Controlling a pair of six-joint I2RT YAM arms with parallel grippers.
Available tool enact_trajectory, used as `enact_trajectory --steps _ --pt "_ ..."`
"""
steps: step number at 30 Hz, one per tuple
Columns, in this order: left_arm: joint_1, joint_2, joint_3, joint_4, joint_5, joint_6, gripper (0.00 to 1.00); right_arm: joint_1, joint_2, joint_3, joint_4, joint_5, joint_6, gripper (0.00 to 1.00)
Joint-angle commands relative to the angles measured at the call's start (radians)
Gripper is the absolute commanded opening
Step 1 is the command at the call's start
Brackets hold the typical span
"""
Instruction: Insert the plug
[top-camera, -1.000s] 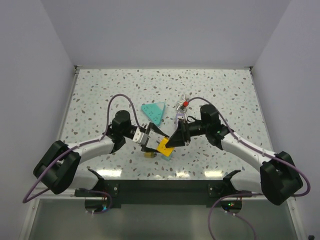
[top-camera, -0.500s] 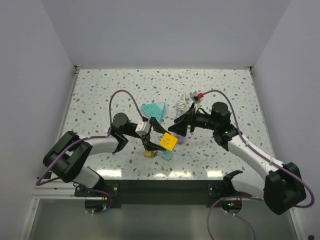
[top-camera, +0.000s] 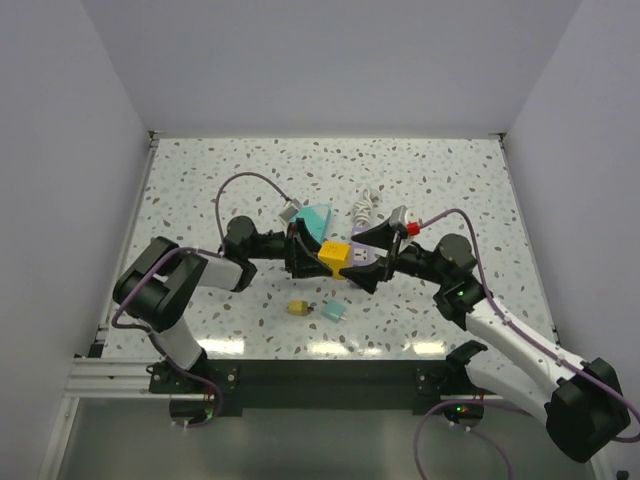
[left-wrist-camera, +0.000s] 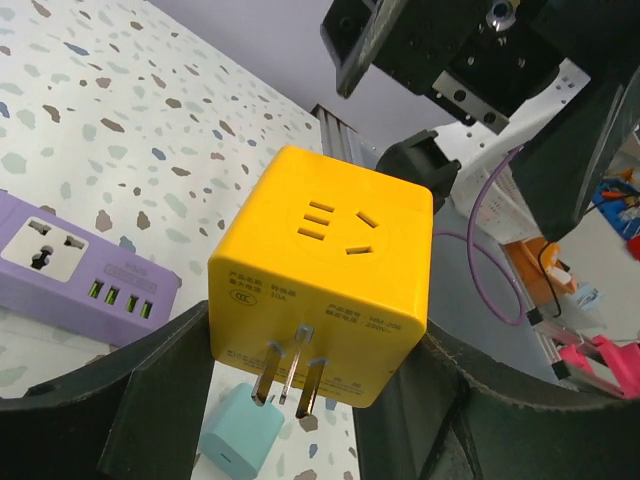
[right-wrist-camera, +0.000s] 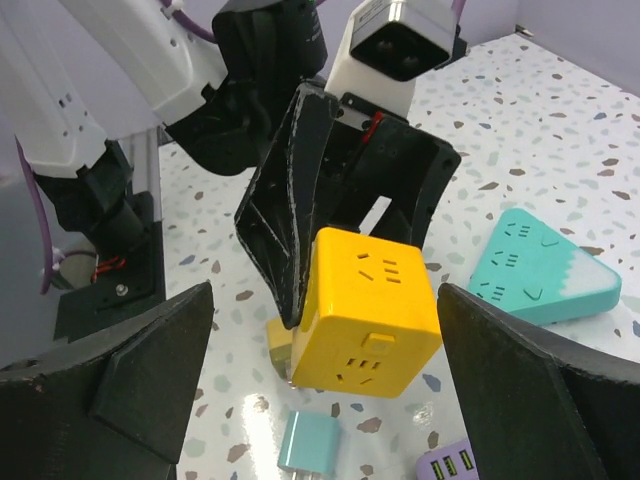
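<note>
My right gripper grips the yellow cube socket adapter (top-camera: 334, 254) (right-wrist-camera: 368, 315) across its sides next, opposite the prongs, which leaves them clear to insert.
My left gripper (top-camera: 314, 256) is shut on a yellow cube socket adapter (top-camera: 334, 254) and holds it in the air above the table. In the left wrist view the cube (left-wrist-camera: 325, 270) sits between my fingers (left-wrist-camera: 170, 400), its three prongs pointing down. My right gripper (top-camera: 370, 262) is open and empty, facing the cube from the right. In the right wrist view the cube (right-wrist-camera: 370, 310) hangs between my wide-open jaws without touching them. A purple power strip (left-wrist-camera: 80, 265) lies flat on the table under the right gripper; one corner (right-wrist-camera: 455, 465) shows in the right wrist view.
A teal triangular power strip (top-camera: 315, 218) lies behind the grippers. A small teal charger (top-camera: 333, 312) and a small yellow plug (top-camera: 298, 309) lie near the front edge. A white cable (top-camera: 364, 208) lies at the back.
My left gripper has carried the yellow cube away from the front of the table. My right arm has drawn back to the right, its open gripper now facing the cube.
</note>
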Motion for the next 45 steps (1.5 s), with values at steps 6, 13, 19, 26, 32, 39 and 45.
enact_trajectory --steps 6,13,19,26,32,39,45 --pt "-0.005 -0.080 0.012 0.527 -0.043 -0.049 0.00 0.036 0.033 -0.002 0.049 0.099 -0.075 0.96" --pt "-0.031 -0.160 -0.014 0.429 -0.055 0.029 0.00 0.036 0.041 -0.009 0.051 0.185 -0.039 0.96" --pt "-0.045 -0.187 -0.022 0.408 -0.061 0.065 0.00 0.036 0.083 -0.011 0.132 0.108 0.033 0.96" --pt "-0.051 -0.195 -0.020 0.405 -0.068 0.078 0.00 0.036 0.153 -0.002 0.200 0.033 0.089 0.88" --pt "-0.054 -0.200 -0.022 0.406 -0.069 0.084 0.00 0.036 0.186 0.015 0.206 -0.008 0.110 0.56" --pt "-0.054 -0.203 0.001 0.270 -0.107 0.161 0.17 0.036 0.200 0.038 0.175 0.010 0.118 0.00" --pt "-0.052 -0.212 0.030 -0.006 -0.181 0.321 0.82 0.023 0.116 0.067 0.053 0.129 0.064 0.00"
